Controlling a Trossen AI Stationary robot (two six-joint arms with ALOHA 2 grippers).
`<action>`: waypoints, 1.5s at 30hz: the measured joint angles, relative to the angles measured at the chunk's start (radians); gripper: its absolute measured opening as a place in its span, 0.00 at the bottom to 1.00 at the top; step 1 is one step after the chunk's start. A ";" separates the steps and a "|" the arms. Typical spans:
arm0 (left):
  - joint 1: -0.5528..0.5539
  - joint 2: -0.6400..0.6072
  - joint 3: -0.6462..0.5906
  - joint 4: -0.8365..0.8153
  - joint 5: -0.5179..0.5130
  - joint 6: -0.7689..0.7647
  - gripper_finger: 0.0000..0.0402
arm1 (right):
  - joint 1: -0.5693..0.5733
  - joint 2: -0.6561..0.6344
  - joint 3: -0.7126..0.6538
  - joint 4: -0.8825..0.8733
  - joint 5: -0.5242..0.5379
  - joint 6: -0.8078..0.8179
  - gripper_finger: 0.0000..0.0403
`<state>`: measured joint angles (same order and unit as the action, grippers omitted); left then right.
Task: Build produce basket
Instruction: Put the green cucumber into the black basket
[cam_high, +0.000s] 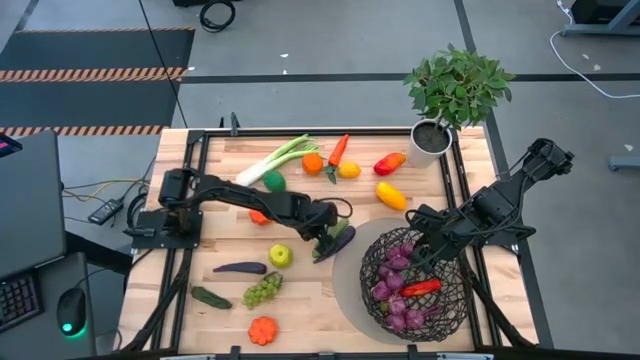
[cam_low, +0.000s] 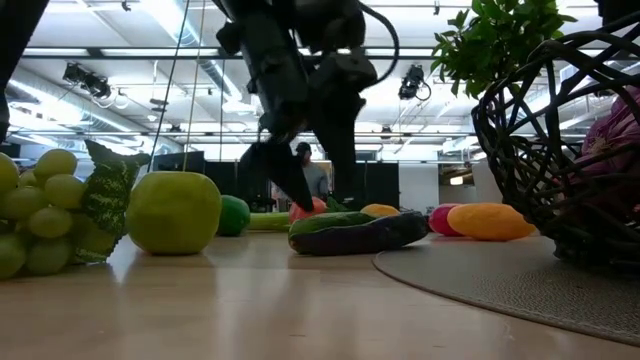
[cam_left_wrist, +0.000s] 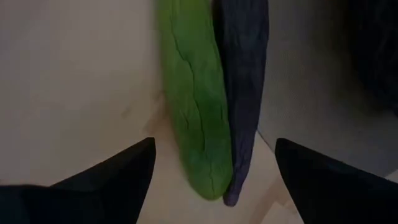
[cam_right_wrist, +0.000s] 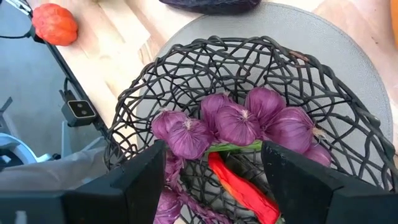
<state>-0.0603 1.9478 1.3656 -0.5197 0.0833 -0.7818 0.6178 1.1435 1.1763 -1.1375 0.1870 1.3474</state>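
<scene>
My left gripper grabs the green cucumber by its body close to the rounded tip (cam_left_wrist: 204, 152) next, to fill the basket.
A green cucumber (cam_left_wrist: 193, 99) and a dark purple eggplant (cam_left_wrist: 245, 93) lie side by side on the table, at the edge of the grey round mat (cam_high: 350, 290). My left gripper (cam_left_wrist: 214, 146) stands open just over their near ends, one finger on each outer side, touching neither. The dark wire basket (cam_high: 415, 285) sits on the mat and holds purple onions (cam_right_wrist: 239, 121) and a red pepper (cam_right_wrist: 239, 186). My right gripper (cam_right_wrist: 212, 149) hovers open above the basket with nothing between its fingers.
More produce lies on the wood: a leek (cam_high: 280, 155), an orange (cam_high: 313, 163), a carrot (cam_high: 338, 150) and peppers (cam_high: 390, 195) at the back, a green apple (cam_high: 280, 255), grapes (cam_high: 262, 290), another eggplant (cam_high: 240, 268) and a pumpkin (cam_high: 262, 330) at the near left. A potted plant (cam_high: 440, 110) stands at the far right.
</scene>
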 joint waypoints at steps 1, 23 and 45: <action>-0.004 0.008 -0.001 -0.009 -0.001 0.000 0.84 | 0.000 0.000 0.000 -0.001 -0.004 0.004 0.66; -0.009 0.081 -0.001 0.057 -0.042 0.017 0.73 | 0.001 0.000 0.000 -0.001 -0.062 0.075 0.66; 0.039 0.048 0.000 -0.010 0.049 0.060 0.31 | 0.001 0.000 0.000 -0.006 -0.051 0.090 0.66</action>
<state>-0.0212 1.9959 1.3659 -0.5297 0.1318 -0.7216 0.6186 1.1435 1.1763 -1.1432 0.1360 1.4378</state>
